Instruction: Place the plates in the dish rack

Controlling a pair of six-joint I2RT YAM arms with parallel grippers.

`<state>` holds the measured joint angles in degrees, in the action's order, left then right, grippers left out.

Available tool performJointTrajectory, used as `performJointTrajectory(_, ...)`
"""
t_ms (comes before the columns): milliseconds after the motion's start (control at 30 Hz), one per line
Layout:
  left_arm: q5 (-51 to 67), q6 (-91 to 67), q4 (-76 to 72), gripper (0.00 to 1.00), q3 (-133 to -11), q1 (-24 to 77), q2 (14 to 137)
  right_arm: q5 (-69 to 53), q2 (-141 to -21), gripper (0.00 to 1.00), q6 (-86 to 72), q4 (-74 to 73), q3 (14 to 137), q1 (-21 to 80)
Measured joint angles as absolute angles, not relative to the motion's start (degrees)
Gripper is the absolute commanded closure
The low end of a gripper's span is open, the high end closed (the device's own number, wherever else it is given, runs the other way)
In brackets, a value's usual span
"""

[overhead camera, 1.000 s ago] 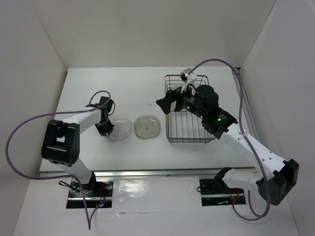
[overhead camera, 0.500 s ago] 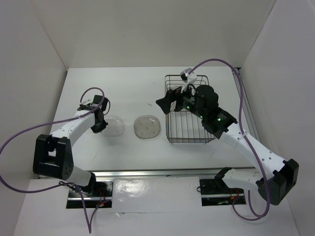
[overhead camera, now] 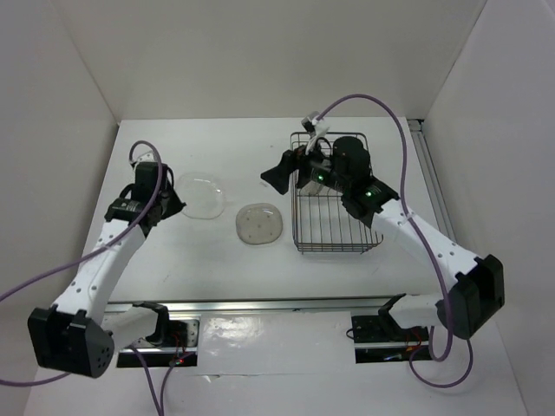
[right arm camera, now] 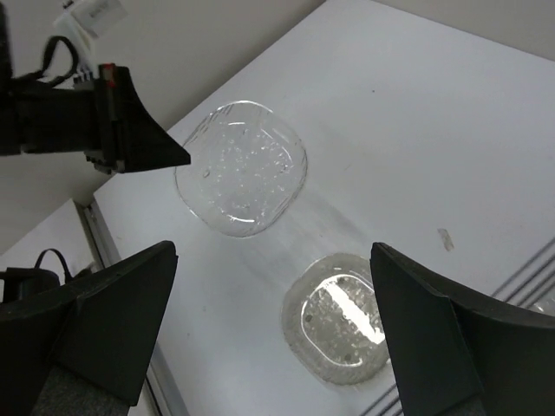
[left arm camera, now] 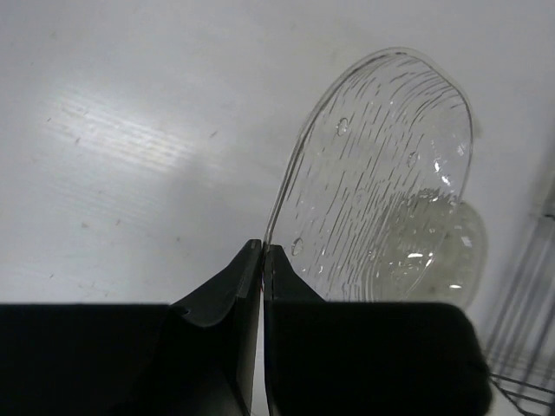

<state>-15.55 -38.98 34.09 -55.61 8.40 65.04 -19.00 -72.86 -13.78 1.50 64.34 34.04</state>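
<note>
Next, my right gripper grabs the clear plate (overhead camera: pixel 200 195) by its free rim, opposite my left gripper, to stand the plate in the dish rack.
My left gripper (overhead camera: pixel 171 204) is shut on the near edge of a clear plate (overhead camera: pixel 200 195) and holds it tilted above the table. In the left wrist view the jaws (left arm camera: pixel 263 249) pinch the clear plate's (left arm camera: pixel 381 173) rim. A greyish speckled plate (overhead camera: pixel 259 224) lies flat on the table between that plate and the dish rack (overhead camera: pixel 334 234). My right gripper (overhead camera: pixel 281 177) is open and empty, hovering left of the rack above the grey plate (right arm camera: pixel 342 316). The right wrist view also shows the clear plate (right arm camera: pixel 243 169). A third plate shows, standing in the rack.
The rack's wires show at the right edge of the left wrist view (left arm camera: pixel 529 347). White walls close in the table at the back and sides. A metal rail (overhead camera: pixel 260 305) runs along the near edge.
My left arm has swung left and back, lifting the clear plate off the table. My right gripper has moved a little left and back, away from the rack.
</note>
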Motion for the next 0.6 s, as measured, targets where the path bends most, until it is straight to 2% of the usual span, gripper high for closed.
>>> performJointTrajectory(200,-7.5,-33.5,29.3,1.0,-56.9,9.0,55.8,-25.8,-85.0,0.04,-15.7,5.6,70.7,33.7)
performJointTrajectory(333,-2.9,-31.5,27.7,1.0,-57.0,9.1,54.2,-27.8,-89.3,0.05,-17.6,7.7,71.4,33.7)
performJointTrajectory(500,1.8,-31.2,25.3,1.0,-56.6,9.1,53.8,-28.6,-93.1,0.12,-19.4,9.3,72.7,34.2)
performJointTrajectory(567,3.3,-31.0,24.5,1.0,-56.3,9.1,53.7,-28.8,-94.7,0.16,-19.9,10.0,73.3,34.5)
performJointTrajectory(600,3.9,-30.9,24.1,1.0,-56.1,9.1,53.7,-28.9,-95.3,0.25,-20.1,10.3,73.4,34.8)
